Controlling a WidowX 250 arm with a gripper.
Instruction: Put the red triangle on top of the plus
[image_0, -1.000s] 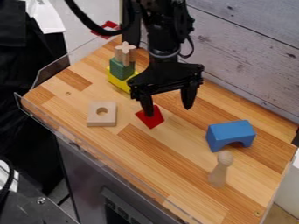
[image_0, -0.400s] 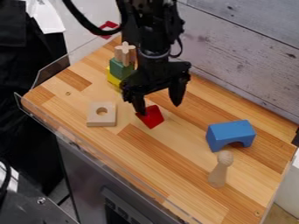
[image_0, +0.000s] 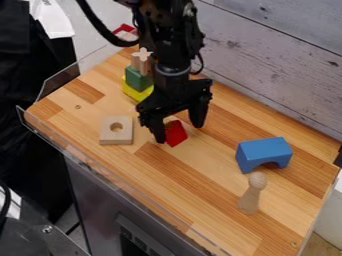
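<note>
The red triangle needs to go on top of the wooden plus (image_0: 141, 57), so I should next grab its opposite sides with my gripper.
My gripper (image_0: 179, 134) hangs low over the middle of the table, open, its two fingers apart. The red triangle block (image_0: 176, 134) lies on the wood between them, close beside the left finger, its upper part partly covered by the gripper. Behind and to the left, the light wooden plus (image_0: 141, 57) stands upright on a green block (image_0: 138, 78), which rests on a yellow block (image_0: 136, 92) partly hidden by the arm.
Left of the gripper lies a square wooden block with a round hole (image_0: 116, 130). A blue arch (image_0: 264, 154) and a wooden peg figure (image_0: 252, 194) stand at the right. Clear walls edge the table (image_0: 194, 200).
The gripper has moved left and lower, so its fingers now stand on either side of the red triangle. The blocks have kept their places.
</note>
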